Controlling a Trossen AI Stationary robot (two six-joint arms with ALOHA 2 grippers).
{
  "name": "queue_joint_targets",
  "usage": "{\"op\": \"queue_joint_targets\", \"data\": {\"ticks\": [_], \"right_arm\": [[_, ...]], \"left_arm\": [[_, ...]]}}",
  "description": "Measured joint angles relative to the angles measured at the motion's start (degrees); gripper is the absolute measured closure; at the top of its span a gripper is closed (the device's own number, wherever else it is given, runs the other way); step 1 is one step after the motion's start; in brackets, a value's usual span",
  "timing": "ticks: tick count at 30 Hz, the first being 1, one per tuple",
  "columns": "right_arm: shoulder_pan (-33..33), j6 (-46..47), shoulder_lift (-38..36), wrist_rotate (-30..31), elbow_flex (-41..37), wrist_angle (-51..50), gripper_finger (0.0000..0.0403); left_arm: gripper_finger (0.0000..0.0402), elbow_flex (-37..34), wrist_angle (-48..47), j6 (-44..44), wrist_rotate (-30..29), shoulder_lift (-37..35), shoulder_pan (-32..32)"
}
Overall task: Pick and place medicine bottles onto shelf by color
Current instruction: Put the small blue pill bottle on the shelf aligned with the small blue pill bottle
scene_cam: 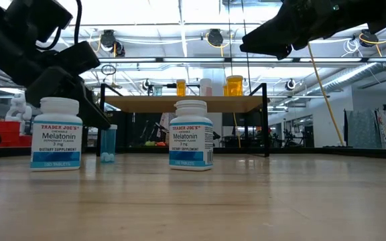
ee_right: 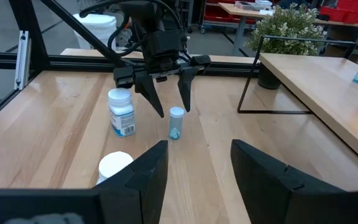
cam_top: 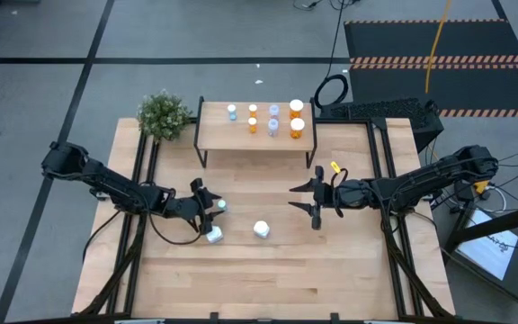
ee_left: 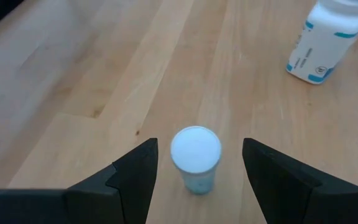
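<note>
Next, to shelve the small pale blue bottle by color, the left gripper grabs its white cap (cam_top: 222, 202) (ee_left: 196, 148).
A small pale blue bottle (ee_left: 195, 163) with a white cap stands upright on the wooden table, also seen in the high view (cam_top: 221, 205). My left gripper (cam_top: 210, 203) is open, one finger on either side of this bottle with a gap on both sides, touching nothing. Two white Melatonin bottles (cam_top: 214, 235) (cam_top: 261, 229) stand upright nearby. The shelf (cam_top: 214, 132) stands at the far side and holds several orange and pale blue bottles (cam_top: 273, 126). My right gripper (cam_top: 297, 199) is open and empty, right of the table's middle, pointing toward the left arm.
A potted green plant (cam_top: 163, 114) stands at the shelf's left end. Black frame rails (cam_top: 142, 171) run along the table's left and right sides. Bare tabletop (cam_top: 277, 279) lies toward the near edge.
</note>
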Motion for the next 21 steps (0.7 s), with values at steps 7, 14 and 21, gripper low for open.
{"op": "queue_joint_targets", "data": {"ticks": [7,14,21], "right_arm": [[-0.01,0.01,-0.01,0.00,0.00,0.00,0.0234],[-0.02,0.00,-0.01,0.00,0.00,0.02,0.0234],[-0.02,0.00,0.00,0.00,0.00,0.00,0.0234]], "left_arm": [[0.0165,0.00,-0.03,-0.02,0.87,0.00,1.23],[0.0171,0.00,-0.04,-0.04,1.20,-0.02,1.23],[0.0225,0.00,-0.24,-0.07,1.25,-0.02,1.23]]}}
